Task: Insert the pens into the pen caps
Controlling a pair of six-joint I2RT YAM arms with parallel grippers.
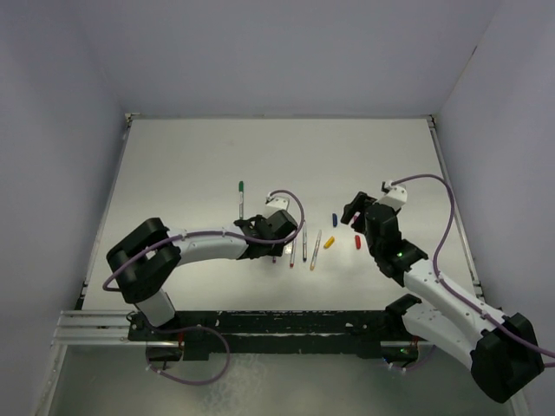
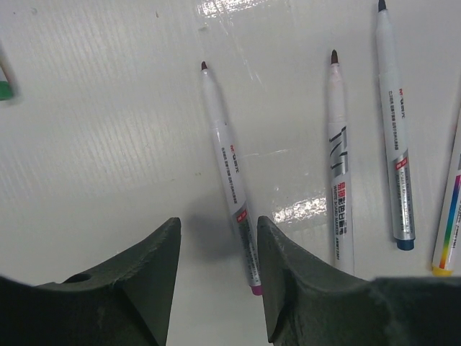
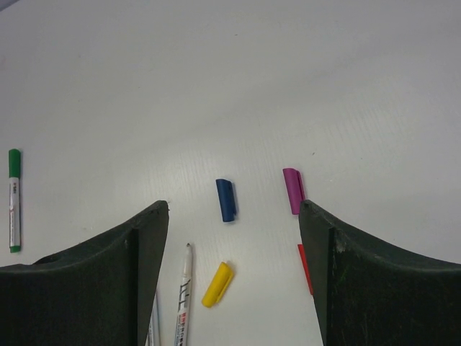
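My left gripper lowers before it closes on the magenta-ended pen, since its fingers are above the magenta-ended pen in the left wrist view.
Four uncapped silver pens lie side by side at mid-table. A fifth pen with a green cap on lies apart to the left; it also shows in the right wrist view. My left gripper is open, low over the table, its jaws either side of the rear end of the magenta-ended pen. My right gripper is open and empty above the loose caps: blue cap, magenta cap, yellow cap, and red cap half hidden by a finger.
In the left wrist view the three other pens lie to the right: one with a dark tip, the blue-ended pen and the yellow-ended pen. The white table has walls at the back and both sides.
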